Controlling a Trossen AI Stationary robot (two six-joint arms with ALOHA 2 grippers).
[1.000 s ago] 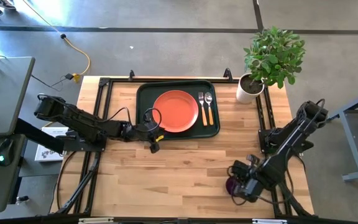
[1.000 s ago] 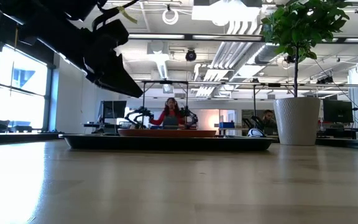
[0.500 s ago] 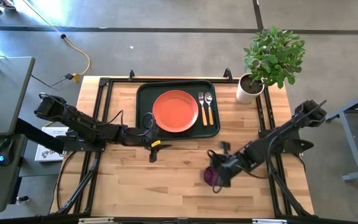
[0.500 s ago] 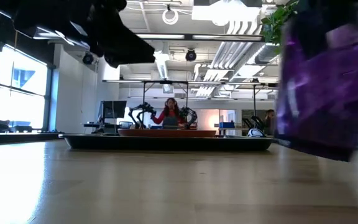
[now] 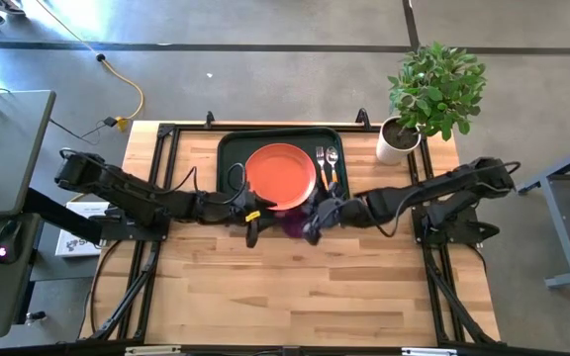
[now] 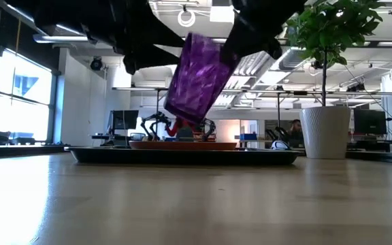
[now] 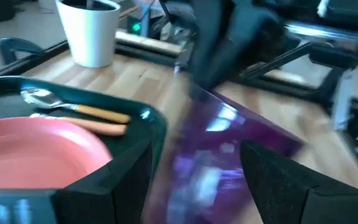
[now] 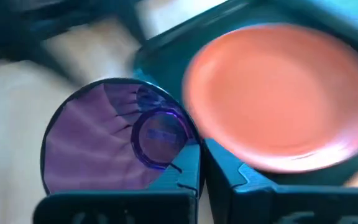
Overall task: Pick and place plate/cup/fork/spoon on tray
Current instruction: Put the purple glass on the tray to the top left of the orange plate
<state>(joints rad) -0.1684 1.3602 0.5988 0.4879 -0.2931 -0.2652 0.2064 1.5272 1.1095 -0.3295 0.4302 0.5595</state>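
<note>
My left gripper grabs the purple cup by its rim (image 5: 300,230) next, to set the cup on the dark green tray (image 5: 228,158).
The dark green tray (image 5: 228,158) lies at the table's far middle. On it lie the orange-red plate (image 5: 281,176), the fork (image 5: 321,168) and the spoon (image 5: 332,168). My right gripper (image 5: 312,220) reaches in from the right and is shut on the purple cup (image 5: 294,223). It holds the cup in the air just off the tray's near edge. My left gripper (image 5: 255,225) comes in from the left. It stands open, and the cup (image 7: 222,155) is close ahead of its fingers. Whether the left gripper touches the cup, I cannot tell. My right gripper holds the cup by its wall at the rim (image 8: 182,167). One finger seems to be inside the mouth and one outside. The fingers slant steeply down from the table's right. The cup (image 6: 197,75) is lifted clear of the table and tilted, its base lower and toward the left arm.
A white plant pot (image 5: 396,141) with a leafy plant stands at the table's far right corner. Bare wood (image 5: 295,287) stretches across the near half of the table. Black frame rails (image 5: 156,178) run along the left and right sides.
My right gripper has carried the cup from the table's near right area toward the left and far side, up to the tray's near edge. The cup has gone up, clear of the table, and now hangs tilted. My left gripper has shifted slightly toward the cup.
</note>
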